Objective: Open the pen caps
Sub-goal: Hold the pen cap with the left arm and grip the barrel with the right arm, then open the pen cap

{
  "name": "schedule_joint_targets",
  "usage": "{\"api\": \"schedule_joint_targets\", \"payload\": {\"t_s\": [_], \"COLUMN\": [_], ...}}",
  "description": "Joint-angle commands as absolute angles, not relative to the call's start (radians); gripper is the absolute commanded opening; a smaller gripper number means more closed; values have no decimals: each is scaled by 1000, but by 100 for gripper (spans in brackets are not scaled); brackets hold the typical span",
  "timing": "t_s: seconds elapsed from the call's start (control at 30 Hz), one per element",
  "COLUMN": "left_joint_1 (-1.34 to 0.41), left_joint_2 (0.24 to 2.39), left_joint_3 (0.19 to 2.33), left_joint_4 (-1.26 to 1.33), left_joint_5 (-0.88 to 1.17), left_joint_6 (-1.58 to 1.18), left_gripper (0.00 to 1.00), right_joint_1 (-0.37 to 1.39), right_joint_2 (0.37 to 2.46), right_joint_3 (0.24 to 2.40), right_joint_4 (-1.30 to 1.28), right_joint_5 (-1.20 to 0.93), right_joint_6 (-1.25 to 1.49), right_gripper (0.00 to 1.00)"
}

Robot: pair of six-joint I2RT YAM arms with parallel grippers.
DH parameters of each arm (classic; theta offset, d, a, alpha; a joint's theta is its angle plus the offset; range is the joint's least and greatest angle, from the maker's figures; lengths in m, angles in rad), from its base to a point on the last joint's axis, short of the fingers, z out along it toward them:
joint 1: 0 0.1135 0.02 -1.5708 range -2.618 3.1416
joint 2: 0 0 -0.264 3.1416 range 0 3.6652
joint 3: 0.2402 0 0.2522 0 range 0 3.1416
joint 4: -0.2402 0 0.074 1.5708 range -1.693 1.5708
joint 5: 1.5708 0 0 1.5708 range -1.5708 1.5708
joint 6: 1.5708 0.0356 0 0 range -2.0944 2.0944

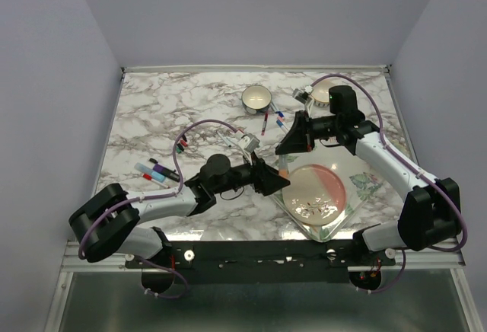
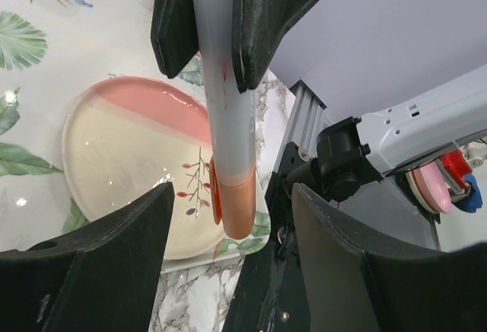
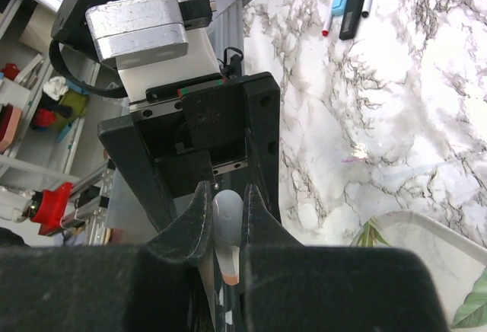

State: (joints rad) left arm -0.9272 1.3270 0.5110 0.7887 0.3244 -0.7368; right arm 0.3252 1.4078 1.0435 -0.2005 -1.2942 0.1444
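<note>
Both fingers reach past the orange-red cap's end [image 2: 239,209] almost to the pen's white body, so my left gripper closes on the cap next.
A white-barrelled pen [image 2: 228,103] hangs over the plate, and my right gripper [image 3: 227,195] is shut on its barrel [image 3: 227,221]. The pen's orange-red cap [image 2: 239,210] points toward my left gripper [image 2: 232,195]. That gripper is open, with one finger on each side of the cap and a gap to both. In the top view the two grippers meet nose to nose: the left gripper [image 1: 272,178] and the right gripper [image 1: 288,145], with the cap [image 1: 281,172] between them. More capped pens [image 1: 156,170] lie on the left of the table.
A pink and cream plate [image 1: 319,187] sits on a leaf-printed tray [image 1: 364,183] just right of the grippers. Two cups [image 1: 257,98] [image 1: 326,92] stand at the back. Loose pens lie near them [image 1: 265,122] and further left [image 1: 181,145].
</note>
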Motion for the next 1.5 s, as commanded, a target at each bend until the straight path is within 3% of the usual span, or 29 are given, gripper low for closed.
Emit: {"api": "schedule_joint_targets", "payload": {"t_s": [0.0,0.43,0.53,0.63,0.73,0.77,0.83,0.87,1.23,1.47], "left_joint_1": [-937,-940,-940,-940,-940,-940,-940,-940,-940,-940], "left_joint_2": [1354,1373,1384,1394,1402,1404,1401,1402,1318,1246], "left_joint_3": [545,552,558,568,571,571,568,565,485,445], "left_joint_4": [842,854,854,861,861,861,859,859,809,758], "left_joint_5": [342,357,364,373,374,374,374,379,396,397], "left_joint_6": [-747,-753,-755,-758,-761,-762,-764,-765,-778,-739], "left_gripper": [68,65,59,48,27,15,2,0,0,0], "right_joint_1": [318,310,308,307,307,307,305,299,296,295], "right_joint_2": [1385,1384,1385,1387,1385,1384,1381,1378,1453,1463], "right_joint_3": [1032,1031,1029,1029,1028,1028,1029,1032,1385,1491], "right_joint_4": [-170,-161,-161,-160,-160,-160,-158,-163,-271,-272], "right_joint_5": [-1285,-1281,-1282,-1282,-1284,-1284,-1282,-1279,-1180,-1155], "right_joint_6": [161,172,173,175,175,173,170,169,129,178], "right_gripper": [1,1,1,1,1,1,1,0,1,1]}}
